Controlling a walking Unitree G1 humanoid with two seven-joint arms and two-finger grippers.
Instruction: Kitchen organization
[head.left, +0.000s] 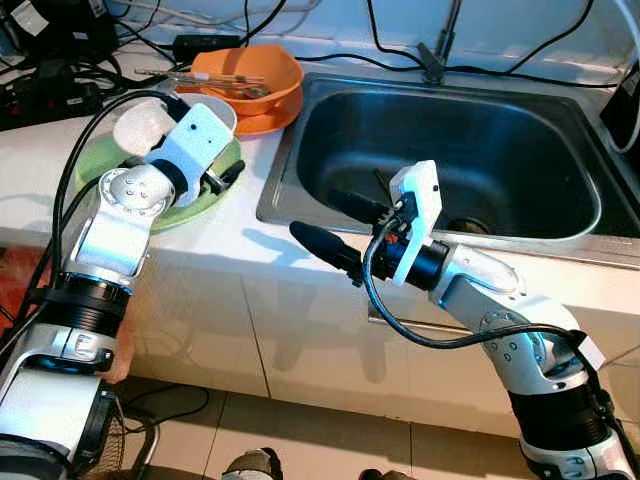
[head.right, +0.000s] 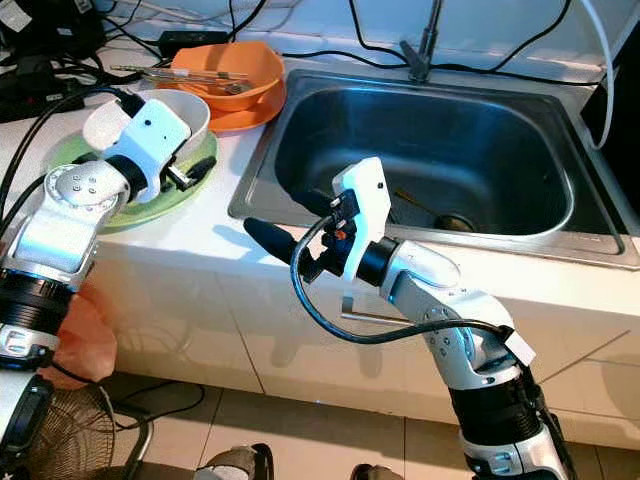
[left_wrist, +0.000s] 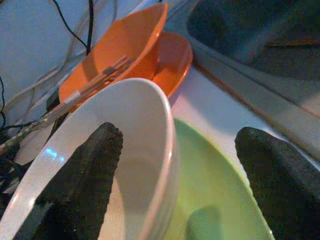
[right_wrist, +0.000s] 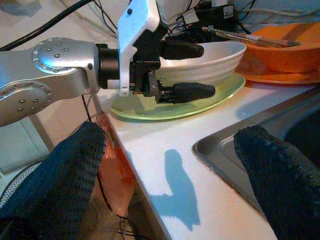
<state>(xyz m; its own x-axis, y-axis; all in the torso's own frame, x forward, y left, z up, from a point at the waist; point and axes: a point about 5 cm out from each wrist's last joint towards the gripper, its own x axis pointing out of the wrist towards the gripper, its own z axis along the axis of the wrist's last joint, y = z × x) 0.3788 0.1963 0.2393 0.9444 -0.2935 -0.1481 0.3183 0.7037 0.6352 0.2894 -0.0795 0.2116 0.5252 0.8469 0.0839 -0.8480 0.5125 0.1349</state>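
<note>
The white bowl's wide body (left_wrist: 132, 130) is wider than the robot's open fingers can span, so the left gripper will grab the bowl by its thin rim (left_wrist: 167, 162) next.
A white bowl (head.left: 140, 125) stands on a light green plate (head.left: 205, 205) on the counter left of the sink. My left gripper (right_wrist: 207, 70) is open across the bowl's rim, one finger (left_wrist: 85, 175) inside the bowl and the other finger (left_wrist: 280, 180) outside, above the plate. Behind them, an orange bowl (head.left: 250, 75) holding chopsticks (head.left: 215, 80) rests on an orange plate (head.left: 262, 122). My right gripper (head.left: 315, 213) hangs open and empty over the counter's front edge, near the sink's front left corner.
The steel sink (head.left: 450, 150) takes up the right of the counter, with a faucet (head.left: 435, 55) behind it and a chopstick (head.right: 415, 205) near its drain. Cables and a power strip (head.left: 50, 95) crowd the back left. A fan (head.right: 90, 430) stands on the floor below.
</note>
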